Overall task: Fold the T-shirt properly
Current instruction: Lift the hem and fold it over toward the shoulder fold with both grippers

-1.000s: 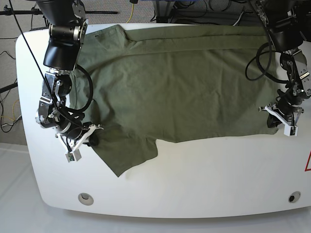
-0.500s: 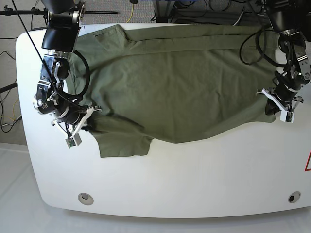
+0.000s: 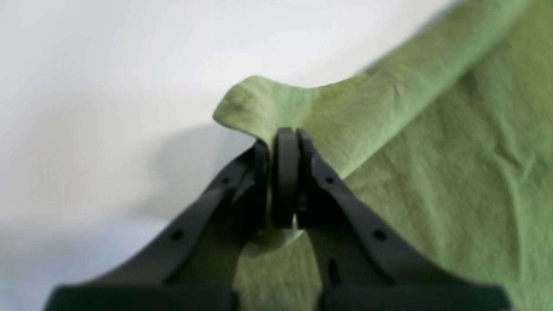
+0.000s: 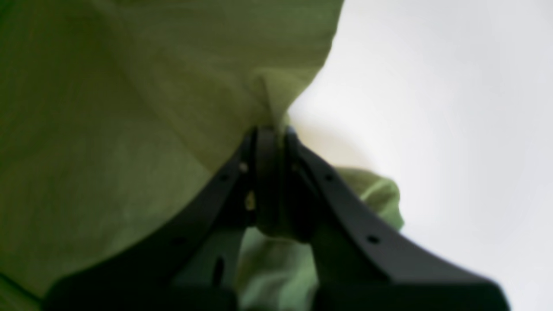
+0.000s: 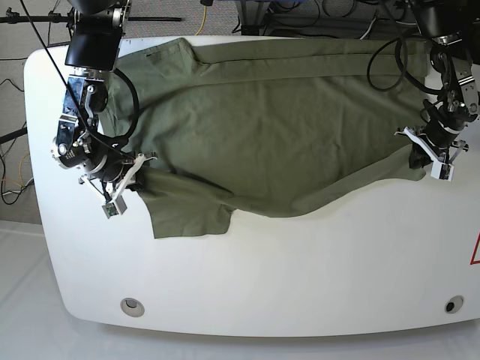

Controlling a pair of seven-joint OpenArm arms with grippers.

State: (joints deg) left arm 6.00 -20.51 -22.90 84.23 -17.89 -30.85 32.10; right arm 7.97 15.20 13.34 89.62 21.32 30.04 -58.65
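Observation:
The shirt's pinched far edge [image 5: 409, 161] in my left fingers is short of the shirt's middle. My left gripper now moves the edge farther back before releasing it.
The olive-green T-shirt [image 5: 270, 120] lies spread across the white table [image 5: 300, 270], its near edge lifted at both ends. My left gripper [image 5: 421, 156], on the right of the base view, is shut on the shirt's right near corner; in the left wrist view the gripper [image 3: 283, 142] pinches a fold of the shirt [image 3: 432, 164]. My right gripper [image 5: 136, 171], on the left of the base view, is shut on the cloth above the near sleeve [image 5: 187, 214]; in the right wrist view the gripper [image 4: 270, 138] clamps the shirt [image 4: 129, 108].
The table's near half is bare white surface. Two round holes sit near the front edge, one left [image 5: 132, 305] and one right [image 5: 450, 304]. Cables and stands [image 5: 300, 15] lie behind the table's back edge.
Both grippers have moved toward the back of the table with the shirt's near edge in them. The near sleeve and lower edge slid back.

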